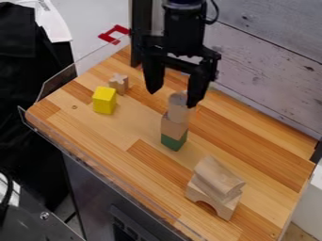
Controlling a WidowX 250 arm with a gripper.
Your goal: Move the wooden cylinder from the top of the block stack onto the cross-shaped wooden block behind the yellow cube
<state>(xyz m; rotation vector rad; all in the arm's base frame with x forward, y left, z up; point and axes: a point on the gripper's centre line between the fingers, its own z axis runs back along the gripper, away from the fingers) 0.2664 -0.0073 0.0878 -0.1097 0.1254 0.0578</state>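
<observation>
My gripper will grab the light wooden cylinder by its curved side next. That will leave the top of the natural wood block (173,127) empty.
The black gripper (172,94) hangs over the upper middle of the wooden table, open, its two fingers spread apart and pointing down. Just beneath it stands a stack: a green block (174,142) at the bottom, a natural wood block (173,127) on it, and a wooden cylinder (179,107) on top. The right finger overlaps the cylinder's upper edge in view; whether they touch I cannot tell. To the left are a yellow block (104,100) and a small cross-shaped wooden piece (119,83). At the lower right, a rounded wooden piece (217,178) rests on a wooden arch block (211,199).
A clear low barrier (60,84) runs along the table's left and front edges. Behind the table (252,157) rises a grey plank wall (270,61). A red bracket-shaped piece (114,34) shows beyond the back left corner.
</observation>
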